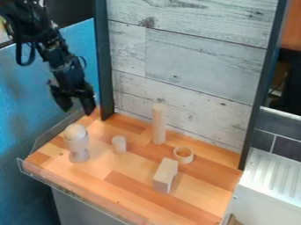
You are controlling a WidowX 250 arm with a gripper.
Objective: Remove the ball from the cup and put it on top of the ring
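Note:
Next, my gripper grabs the pale wooden ball by its exposed upper half and moves the ball (75,131) from the cup onto the ring.
My black gripper (77,108) hangs at the upper left, above the back left corner of the wooden table, its two fingers apart with nothing between them. Below it, nearer the front, a pale ball (75,131) rests in the mouth of a wooden egg-cup-shaped cup (78,146), which stands upright at the table's left side. The gripper is well above the ball and not touching it. Toward the back right, a light wooden ring (183,155) lies on the table, with bare wood showing through its hole.
A tall wooden cylinder (159,124) stands near the back wall (194,79). A short cylinder (119,144) is between it and the cup. A rectangular block (165,175) sits in front of the ring. A clear low rim (76,194) edges the tabletop (126,188).

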